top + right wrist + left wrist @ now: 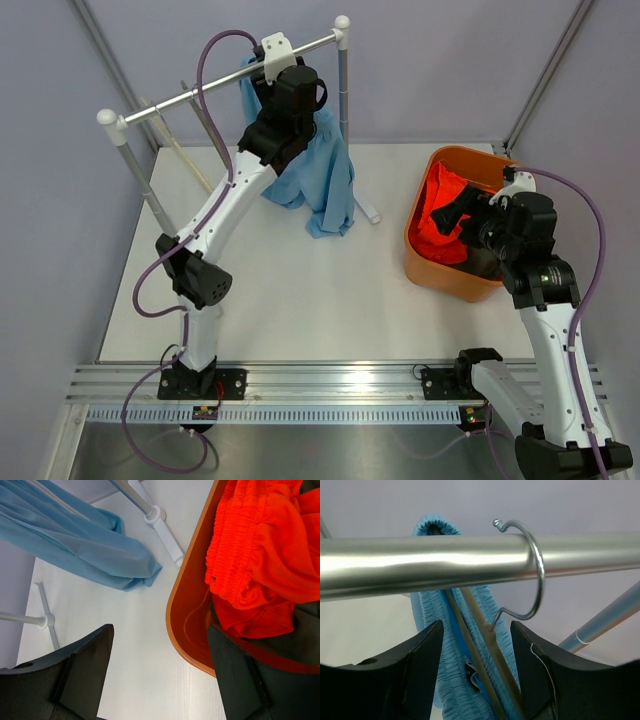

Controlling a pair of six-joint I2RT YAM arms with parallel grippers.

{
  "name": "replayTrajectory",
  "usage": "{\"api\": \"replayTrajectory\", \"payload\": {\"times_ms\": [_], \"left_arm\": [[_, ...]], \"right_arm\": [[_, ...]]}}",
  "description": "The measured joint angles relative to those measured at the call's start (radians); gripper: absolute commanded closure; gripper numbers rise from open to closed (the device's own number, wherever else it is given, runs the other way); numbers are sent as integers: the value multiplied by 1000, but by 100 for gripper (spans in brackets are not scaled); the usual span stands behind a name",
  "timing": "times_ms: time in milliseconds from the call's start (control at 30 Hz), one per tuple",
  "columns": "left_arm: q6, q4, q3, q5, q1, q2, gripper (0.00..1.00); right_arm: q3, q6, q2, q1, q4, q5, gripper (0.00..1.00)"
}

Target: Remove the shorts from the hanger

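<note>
The hanger's neck [490,637] is between both fingers of my left gripper, and their ends are level with the bottom of the wire hook, so my left gripper needs to close on the hanger.
The light blue shorts [318,175] hang by their waistband [434,605] from a wooden hanger [492,647], whose wire hook [532,570] sits over the metal rail [210,90]. My left gripper [476,652] is open, its jaws on either side of the hanger and waistband just under the rail, touching neither; it shows up at the rail in the top view [268,85]. The orange shorts [440,205] and the dark olive shorts [305,635] lie in the orange bin [176,607]. My right gripper [160,672] is open and empty over the bin's near-left rim [455,215].
The rack stands on grey posts with white feet [165,522] on the white table; one post [345,110] is right of the blue shorts, another [140,170] at the left. A bare wooden hanger [185,150] hangs further left on the rail.
</note>
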Motion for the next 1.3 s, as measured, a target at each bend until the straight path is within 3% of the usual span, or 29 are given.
{"api": "replayTrajectory", "payload": {"times_ms": [233,600,1033,1300], "left_arm": [[-35,-5,6,46,24,13,58],[-46,-18,6,91,34,12,100],[95,-25,-1,191,35,-21,100],[155,-55,-30,225,30,-117,100]], "right_arm": [[-5,0,11,0,6,0,16],[-15,0,17,0,17,-1,16],[-15,0,31,0,22,-3,16],[-15,0,35,0,24,-4,16]]}}
